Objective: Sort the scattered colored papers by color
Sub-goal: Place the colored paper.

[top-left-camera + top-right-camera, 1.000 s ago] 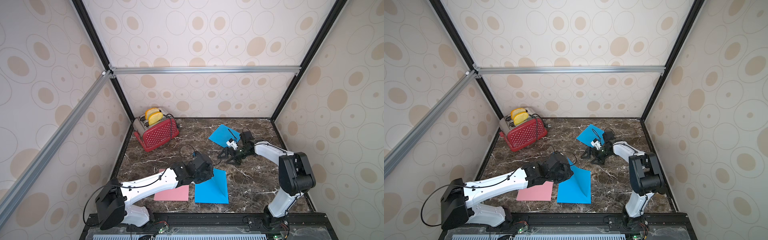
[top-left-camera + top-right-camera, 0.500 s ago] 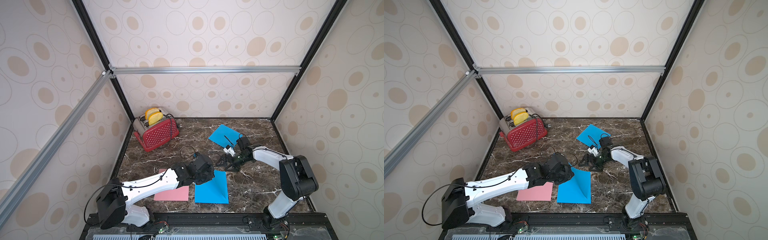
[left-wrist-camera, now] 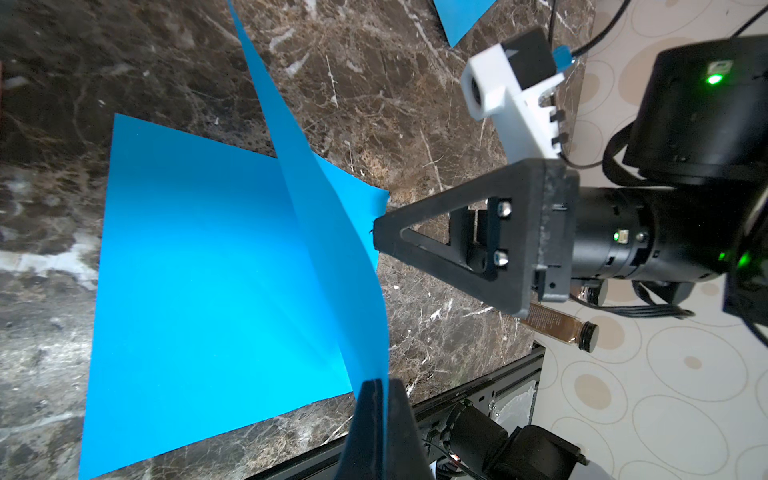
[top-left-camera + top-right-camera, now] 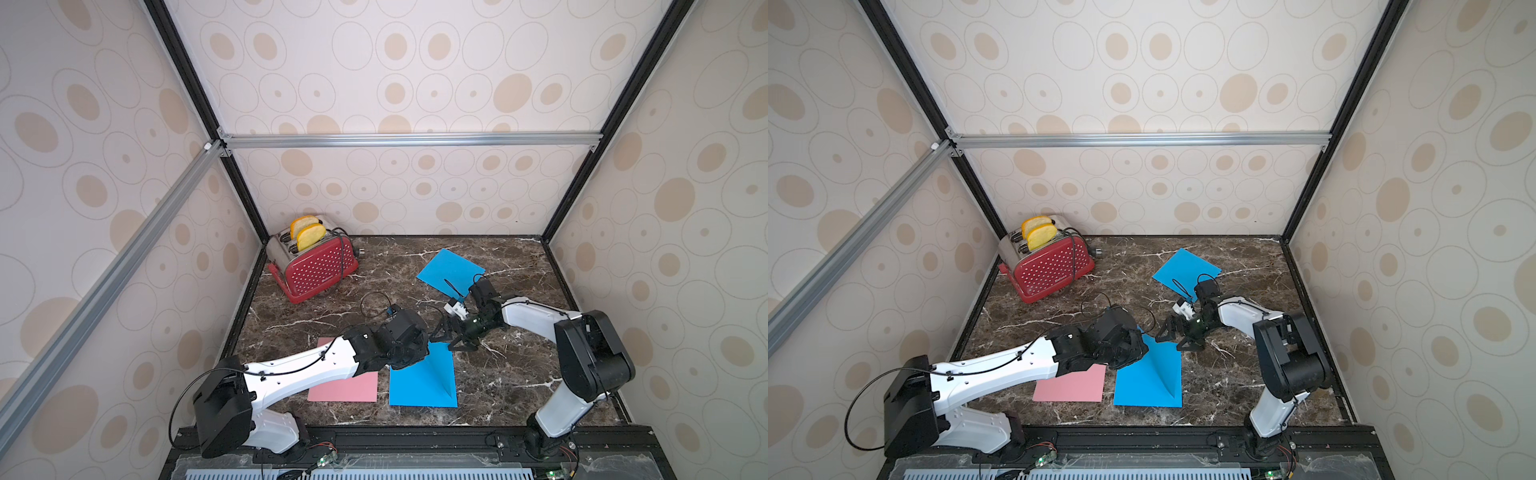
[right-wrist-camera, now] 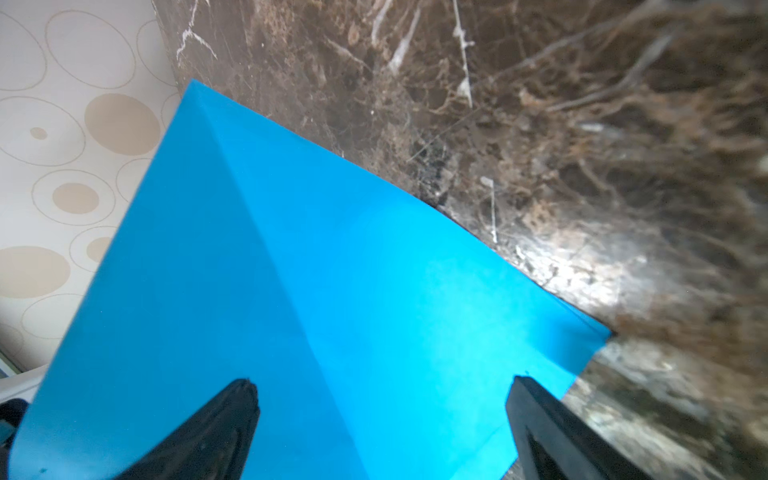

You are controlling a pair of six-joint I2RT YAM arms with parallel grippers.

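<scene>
The bright blue paper [image 3: 316,199] stays in my left gripper for now: if I opened now, the paper would fall crooked, curled on edge across the flat blue sheet. I should move my left gripper about 5 cm back toward my base first, then let go of the paper.
My left gripper [image 3: 380,386] is shut on a bright blue paper [image 3: 316,199], which curls up on edge over a second blue sheet [image 3: 199,270] lying flat. In both top views these blue sheets [image 4: 415,386] [image 4: 1142,386] are at the front centre, beside a pink paper [image 4: 349,388] [image 4: 1071,386] partly under my left arm. My right gripper [image 4: 449,338] [image 5: 382,384] stands open at the far corner of these sheets, with blue paper [image 5: 332,270] between its fingers but not pinched. Another blue paper [image 4: 446,268] [image 4: 1183,270] lies flat at the back right.
A red toaster [image 4: 316,266] with two yellow slices stands at the back left of the dark marble table [image 4: 498,386]. The two wrists are close together mid-table. A small brown bottle [image 3: 557,326] lies by the table's right edge. Patterned walls close in three sides.
My right gripper has swung from the back right blue paper toward the front centre, still open, to the corner of the sheet my left gripper holds. The left arm has barely moved.
</scene>
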